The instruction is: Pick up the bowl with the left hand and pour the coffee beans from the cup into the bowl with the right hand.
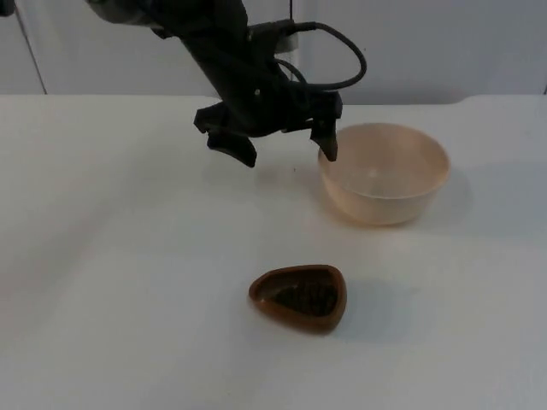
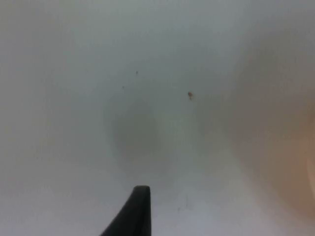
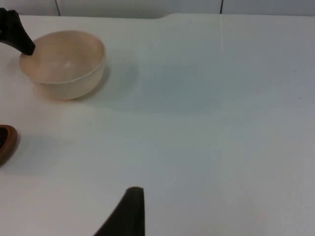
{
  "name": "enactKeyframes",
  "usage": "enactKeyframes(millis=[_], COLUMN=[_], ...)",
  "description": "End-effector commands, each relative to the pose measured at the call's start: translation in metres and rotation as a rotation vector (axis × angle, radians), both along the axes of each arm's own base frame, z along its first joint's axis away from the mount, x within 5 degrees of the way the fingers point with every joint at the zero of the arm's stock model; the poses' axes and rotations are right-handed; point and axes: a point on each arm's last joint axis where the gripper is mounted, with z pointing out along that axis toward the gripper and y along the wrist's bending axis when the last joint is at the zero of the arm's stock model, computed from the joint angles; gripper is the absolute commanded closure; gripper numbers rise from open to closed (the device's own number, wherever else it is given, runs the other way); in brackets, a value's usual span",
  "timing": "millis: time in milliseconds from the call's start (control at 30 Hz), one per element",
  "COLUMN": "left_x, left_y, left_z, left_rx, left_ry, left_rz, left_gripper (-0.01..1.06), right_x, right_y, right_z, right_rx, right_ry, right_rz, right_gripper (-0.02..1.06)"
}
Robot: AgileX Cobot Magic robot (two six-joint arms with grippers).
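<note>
I should next pinch the bowl (image 1: 385,173) with my left gripper by its thin rim (image 1: 324,161), because the bowl is far too wide across for my fingers.
A pale peach bowl (image 1: 385,173) stands empty on the white table, right of centre; it also appears at a distance in the right wrist view as the bowl (image 3: 64,63). A brown rounded-triangular cup (image 1: 300,296) with dark coffee beans inside sits nearer the front. My left gripper (image 1: 286,147) hangs open just left of the bowl, one fingertip (image 1: 329,147) just inside the bowl's left rim, the other fingertip (image 1: 238,149) well off to the left, the rim between them. In the left wrist view the bowl's blurred wall (image 2: 290,147) is close by. The cup's edge (image 3: 6,141) shows in the right wrist view.
A grey partition wall (image 1: 427,43) closes off the table's far edge. A tiny brown speck (image 2: 190,95) lies on the table under the left gripper. White table surface (image 1: 111,256) stretches left of the cup and bowl.
</note>
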Motion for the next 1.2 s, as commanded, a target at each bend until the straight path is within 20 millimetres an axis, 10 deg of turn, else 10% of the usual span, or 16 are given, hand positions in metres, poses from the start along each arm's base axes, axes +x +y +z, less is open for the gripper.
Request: enactKeyframes(millis=[0, 700, 1167], left_x=[0.000, 0.003, 0.003], left_y=[0.000, 0.004, 0.002], left_z=[-0.009, -0.017, -0.007], left_rx=[-0.009, -0.130, -0.147], left_ry=[0.028, 0.086, 0.076], left_rz=[0.013, 0.018, 0.018], left_gripper=[0.03, 0.05, 0.47], right_x=[0.000, 0.000, 0.000], right_y=[0.000, 0.000, 0.000], right_z=[0.000, 0.000, 0.000], right_rx=[0.001, 0.001, 0.001], right_ry=[-0.007, -0.007, -0.007], right_rz=[-0.006, -0.006, -0.006], right_gripper=[-0.01, -0.01, -0.01])
